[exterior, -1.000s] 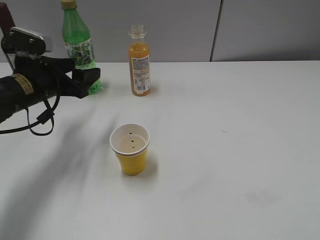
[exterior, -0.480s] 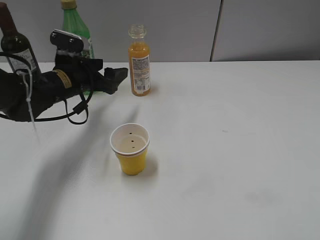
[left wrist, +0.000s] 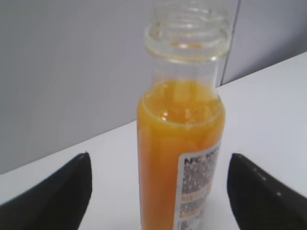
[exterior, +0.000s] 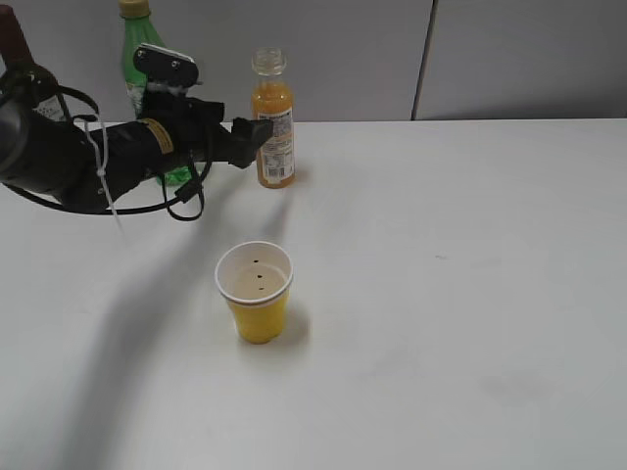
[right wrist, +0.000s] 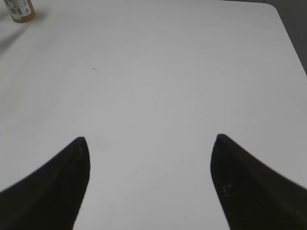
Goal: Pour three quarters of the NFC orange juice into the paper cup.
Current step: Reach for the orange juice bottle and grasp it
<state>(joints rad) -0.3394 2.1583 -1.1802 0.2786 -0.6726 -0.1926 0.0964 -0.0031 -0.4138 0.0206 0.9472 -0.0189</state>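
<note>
I will grab the NFC orange juice bottle around its straight body with my left gripper next, to keep it steady. Juice fills the open bottle up to its shoulder.
The NFC orange juice bottle stands upright and uncapped at the back of the white table. It fills the left wrist view, between my two open fingers, which do not touch it. My left gripper is open, right beside the bottle on its left. The yellow paper cup stands upright in the middle front, empty but for dark specks. My right gripper is open and empty over bare table; the bottle's base shows at its far left corner.
A taller green bottle and a dark wine bottle stand at the back left, behind my left arm. A grey wall runs behind the table. The table's right edge shows in the right wrist view.
My left arm has swung right from beside the green bottle, and its gripper has reached the orange juice bottle. The bottle and cup have not moved.
</note>
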